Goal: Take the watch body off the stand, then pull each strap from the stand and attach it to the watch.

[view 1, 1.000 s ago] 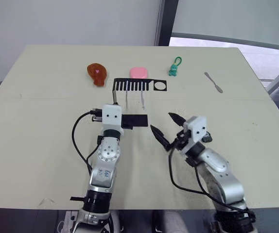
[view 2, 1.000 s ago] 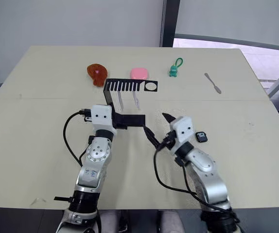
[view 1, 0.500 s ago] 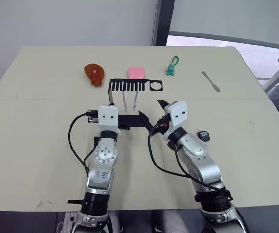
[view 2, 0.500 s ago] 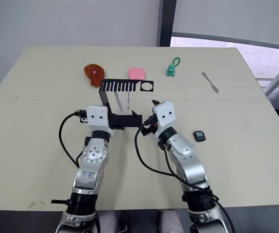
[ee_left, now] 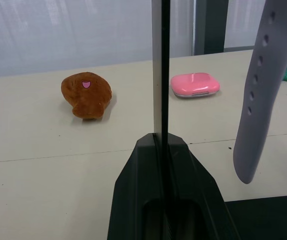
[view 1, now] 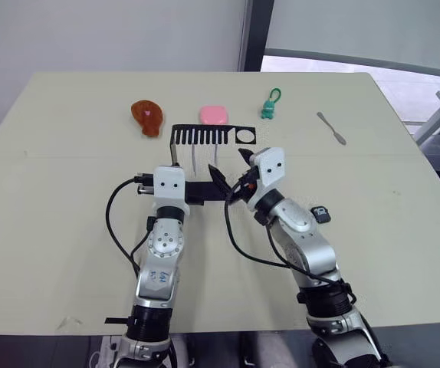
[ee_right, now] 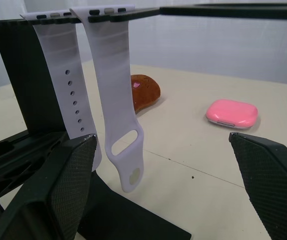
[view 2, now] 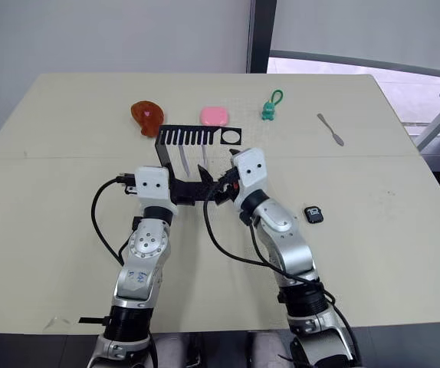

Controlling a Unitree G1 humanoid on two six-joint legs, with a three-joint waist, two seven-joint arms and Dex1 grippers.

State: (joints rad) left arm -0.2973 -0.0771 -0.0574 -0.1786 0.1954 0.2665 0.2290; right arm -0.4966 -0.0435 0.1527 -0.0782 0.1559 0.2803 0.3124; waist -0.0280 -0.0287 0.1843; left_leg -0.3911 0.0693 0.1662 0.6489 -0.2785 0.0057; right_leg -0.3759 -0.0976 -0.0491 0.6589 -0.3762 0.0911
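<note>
I will next use my right gripper to pull the plain strap off the stand's top bar [view 1: 212, 130], so I will grab the strap by its slotted end [view 1: 216, 162].
The black stand [view 1: 212, 136] is upright mid-table, and my left gripper [ee_left: 161, 140] is shut on its thin post near the base. Two pale straps hang from the top bar. One has a row of holes [ee_right: 76, 100]. The other ends in a slot [ee_right: 117, 105]. My right gripper [view 1: 231, 170] is open just in front of the straps, its fingers [ee_right: 58, 190] spread wide and touching neither. The watch body [view 1: 321, 214] lies flat on the table to the right of my right arm, away from both grippers.
Behind the stand lie a brown toy [view 1: 147, 116], a pink case [view 1: 214, 114] and a green keychain figure [view 1: 270, 105]. A grey spatula [view 1: 332, 128] lies at the far right. Black cables loop beside both forearms.
My right arm has swung left and forward, from beside the watch body to the hanging straps, with its fingers still open. The left gripper has stayed on the stand.
</note>
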